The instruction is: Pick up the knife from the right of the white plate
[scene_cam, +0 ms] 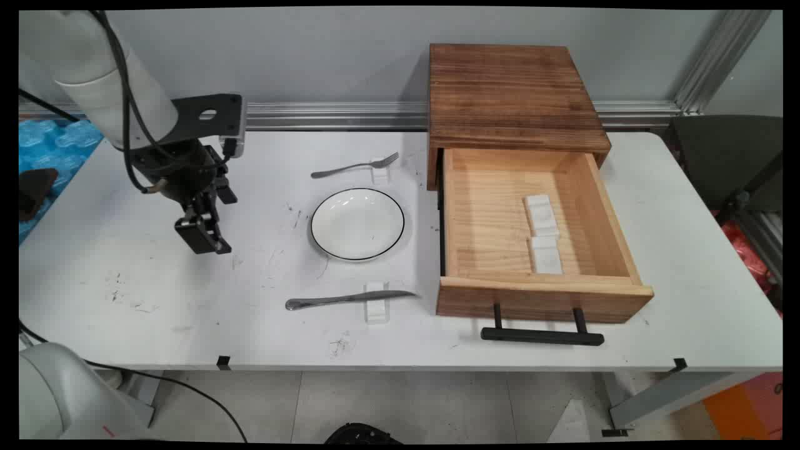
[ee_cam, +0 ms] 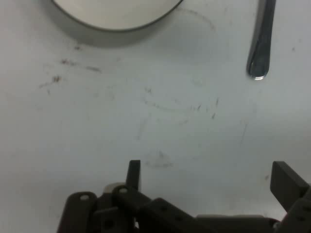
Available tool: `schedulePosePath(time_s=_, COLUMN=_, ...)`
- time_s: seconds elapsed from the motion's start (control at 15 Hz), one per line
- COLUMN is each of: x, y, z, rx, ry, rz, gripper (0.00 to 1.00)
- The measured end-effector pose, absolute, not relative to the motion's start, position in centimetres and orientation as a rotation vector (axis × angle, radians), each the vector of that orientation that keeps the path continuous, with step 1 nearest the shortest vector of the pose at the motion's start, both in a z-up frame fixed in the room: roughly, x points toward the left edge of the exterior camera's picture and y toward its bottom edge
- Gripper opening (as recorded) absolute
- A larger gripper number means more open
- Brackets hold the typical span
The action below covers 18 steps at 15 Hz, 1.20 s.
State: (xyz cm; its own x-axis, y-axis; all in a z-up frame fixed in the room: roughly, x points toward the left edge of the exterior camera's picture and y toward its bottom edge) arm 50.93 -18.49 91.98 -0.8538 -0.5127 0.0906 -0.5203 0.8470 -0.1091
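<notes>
My gripper grabs the metal knife by its handle (scene_cam: 335, 300) next, to set it across a white block in the open drawer.
My black gripper (scene_cam: 203, 236) hangs low over the bare white table (scene_cam: 156, 294), left of a white plate with a black rim (scene_cam: 357, 223). It stands open with nothing between the fingers. In the hand view the gripper (ee_cam: 209, 178) shows its two fingers wide apart over scuffed tabletop, with the plate's rim (ee_cam: 116, 22) at the top and the rounded handle end of a knife (ee_cam: 260, 53) at the upper right. The knife (scene_cam: 347, 299) lies on a small white rest near the front edge. A fork (scene_cam: 356, 166) lies on another rest behind the plate.
A wooden box (scene_cam: 509, 94) stands at the back right with its drawer (scene_cam: 475, 219) pulled out toward the front; two white blocks (scene_cam: 542, 232) lie inside. The drawer's black handle (scene_cam: 541, 336) juts near the table's front edge. Blue wrapping (scene_cam: 47, 147) lies at the far left.
</notes>
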Motion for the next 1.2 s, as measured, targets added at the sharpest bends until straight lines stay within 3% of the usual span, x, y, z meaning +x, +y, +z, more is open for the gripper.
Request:
schedulePosePath(time_s=0.67, x=44.0, y=-19.5, z=91.6, rx=0.77, ry=-2.806, rz=0.181, gripper=1.0)
schedulePosePath(time_s=1.2, x=42.0, y=-18.5, z=87.8, rx=0.69, ry=-2.745, rz=0.188, gripper=1.0)
